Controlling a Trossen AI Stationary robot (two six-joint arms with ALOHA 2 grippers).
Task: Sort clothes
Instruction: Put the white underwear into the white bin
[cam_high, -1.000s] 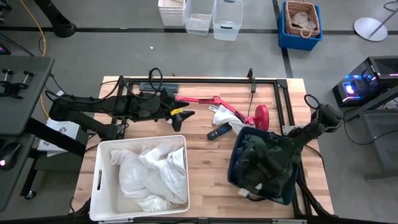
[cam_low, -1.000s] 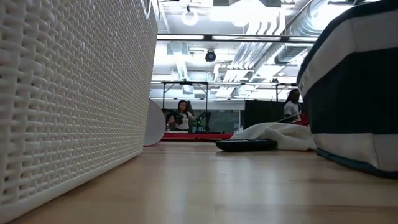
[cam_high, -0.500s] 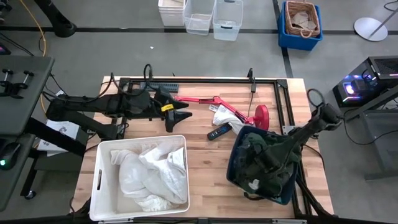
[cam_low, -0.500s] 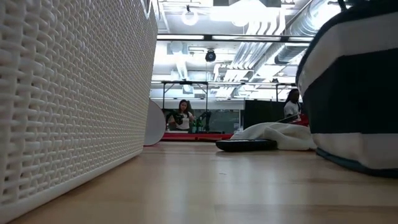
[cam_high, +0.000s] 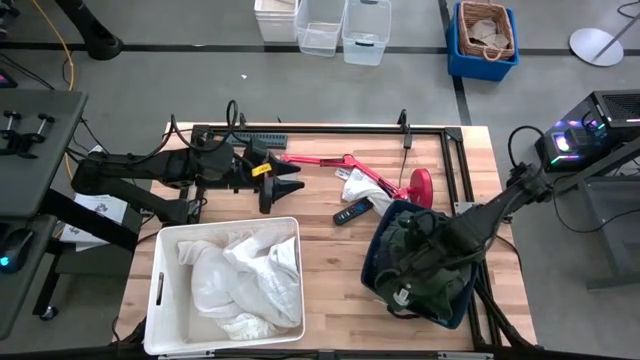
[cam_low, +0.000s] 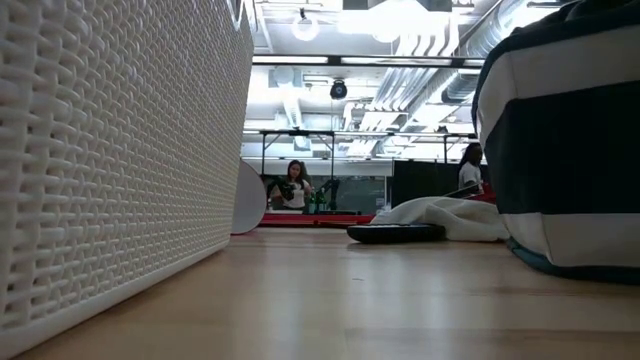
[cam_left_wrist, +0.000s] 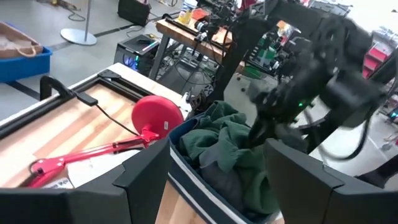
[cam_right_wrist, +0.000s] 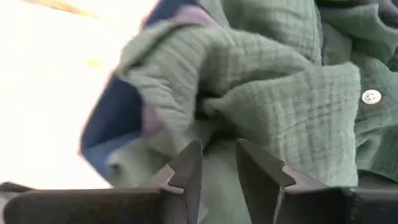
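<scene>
The white garment needs to go into the white bin, so my left gripper should next take it by a fold of its cloth (cam_high: 364, 189) (cam_left_wrist: 99, 169).
A navy bin (cam_high: 371, 262) at the table's right holds dark green clothes (cam_high: 412, 238), one with a white label (cam_high: 403, 295). My right gripper (cam_high: 420, 258) reaches down into this bin, its fingers partly open on a dark green garment (cam_right_wrist: 273, 81). A white garment (cam_high: 357, 187) lies crumpled on the table under the red lamp's arm. White clothes (cam_high: 245, 278) fill the white bin (cam_high: 160, 290) at the near left. My left gripper (cam_high: 290, 188) hovers open and empty at the far left, facing the navy bin (cam_left_wrist: 186, 163). My right gripper has a fold of the dark green garment (cam_right_wrist: 217, 163) between its two fingers, which slant down into the bin from the table's right. The garment lies bunched on the other clothes in the bin. One layer or several, I cannot tell.
A red desk lamp (cam_high: 350, 163) lies across the far middle, its round base (cam_high: 422, 186) by the navy bin. A black remote (cam_high: 352, 211) lies beside the white garment. A black frame (cam_high: 330, 128) runs along the far edge. Bare wood shows between the two bins.
My left gripper has drawn back a little toward the table's left edge and turned about its wrist. My right gripper has drawn back up in the navy bin. The bin has shifted slightly toward the table's left.
</scene>
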